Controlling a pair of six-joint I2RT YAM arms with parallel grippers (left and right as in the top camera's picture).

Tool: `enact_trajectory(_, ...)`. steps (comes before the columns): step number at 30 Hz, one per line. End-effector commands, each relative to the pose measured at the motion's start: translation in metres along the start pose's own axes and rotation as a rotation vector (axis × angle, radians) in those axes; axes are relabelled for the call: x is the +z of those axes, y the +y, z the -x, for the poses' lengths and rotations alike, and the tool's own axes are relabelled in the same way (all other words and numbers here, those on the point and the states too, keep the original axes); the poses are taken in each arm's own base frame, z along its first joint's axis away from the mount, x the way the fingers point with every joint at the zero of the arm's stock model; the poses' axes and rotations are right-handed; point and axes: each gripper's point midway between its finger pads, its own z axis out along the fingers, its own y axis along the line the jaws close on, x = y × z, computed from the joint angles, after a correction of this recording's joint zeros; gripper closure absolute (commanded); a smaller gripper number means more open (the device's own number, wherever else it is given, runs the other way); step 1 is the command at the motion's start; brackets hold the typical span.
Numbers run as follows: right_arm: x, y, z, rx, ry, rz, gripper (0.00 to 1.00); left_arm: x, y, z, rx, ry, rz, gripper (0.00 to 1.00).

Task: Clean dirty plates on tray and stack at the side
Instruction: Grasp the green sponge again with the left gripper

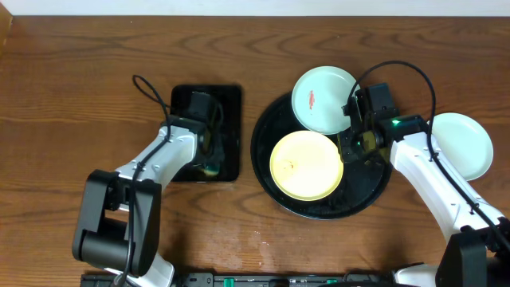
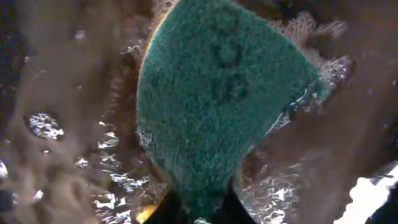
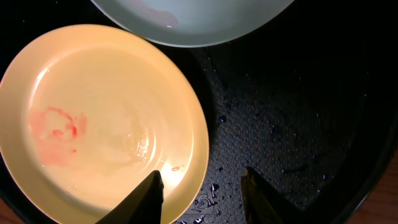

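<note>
My right gripper is about to grab the yellow plate's rim [image 1: 341, 165] [image 3: 203, 163] on the side farthest from the sponge. This leaves the plate's smeared side open to clean, and stacking comes after that.
A pale yellow plate [image 1: 307, 165] with a faint red smear [image 3: 56, 134] lies in the round black tray [image 1: 366, 187]. A mint-white plate [image 1: 323, 100] with a red smear leans on the tray's back rim. A second mint-white plate [image 1: 460, 145] lies on the wood at the right. My right gripper [image 1: 347, 147] is open and empty in the right wrist view [image 3: 202, 180]. One finger is over the yellow plate's right rim, the other over the wet tray floor [image 3: 292, 124]. My left gripper [image 1: 209, 147] is shut on a green sponge [image 2: 217, 93].
A smaller rectangular black tray [image 1: 231, 100] holds foamy water [image 2: 112, 180], and the left gripper and sponge are down in it. Bare wood tabletop [image 1: 96, 88] lies around both trays. The right arm [image 1: 430, 171] crosses in front of the plate on the wood.
</note>
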Motion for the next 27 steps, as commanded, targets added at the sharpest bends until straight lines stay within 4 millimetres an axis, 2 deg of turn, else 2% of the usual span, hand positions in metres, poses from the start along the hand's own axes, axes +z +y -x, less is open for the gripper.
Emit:
enact_trajectory(1, -0.004, 0.001, 0.004, -0.002, -0.017, 0.009, 0.60, 0.009, 0.013, -0.010, 0.007, 0.032, 0.051, 0.92)
enact_trajectory(5, -0.004, 0.001, 0.005, -0.002, -0.023, 0.010, 0.60, 0.000, 0.010, -0.003, 0.011, 0.019, 0.045, 0.92)
enact_trajectory(6, -0.004, 0.001, 0.005, -0.002, -0.022, 0.010, 0.60, -0.004, 0.010, -0.001, 0.019, 0.015, 0.043, 0.87)
enact_trajectory(7, -0.004, 0.001, 0.005, -0.002, -0.021, 0.010, 0.60, -0.007, 0.009, 0.000, 0.029, 0.012, 0.042, 0.62)
enact_trajectory(8, -0.004, 0.001, 0.005, -0.002, -0.021, 0.010, 0.60, -0.011, 0.009, 0.002, 0.029, 0.005, 0.042, 0.49)
enact_trajectory(9, -0.004, 0.001, 0.005, -0.002, -0.020, 0.010, 0.60, -0.014, 0.008, 0.005, 0.028, -0.002, 0.040, 0.45)
enact_trajectory(12, -0.004, 0.001, 0.005, -0.002, -0.021, 0.010, 0.59, -0.019, 0.006, 0.009, 0.027, -0.022, 0.030, 0.41)
enact_trajectory(15, -0.004, 0.001, 0.005, -0.002, -0.021, 0.010, 0.59, -0.019, 0.006, 0.007, 0.028, -0.015, 0.033, 0.42)
enact_trajectory(17, -0.004, 0.001, 0.005, -0.002, -0.021, 0.010, 0.59, -0.017, 0.007, 0.007, 0.028, -0.013, 0.035, 0.46)
enact_trajectory(22, -0.004, 0.001, 0.005, -0.002, -0.021, 0.010, 0.58, -0.007, 0.006, 0.009, 0.027, -0.028, 0.028, 0.76)
enact_trajectory(24, -0.003, 0.001, 0.004, -0.003, -0.020, 0.010, 0.58, -0.004, 0.007, 0.006, 0.027, -0.019, 0.032, 0.92)
enact_trajectory(27, 0.002, 0.001, 0.003, -0.003, -0.025, 0.011, 0.58, -0.005, 0.007, 0.006, 0.027, -0.018, 0.031, 0.92)
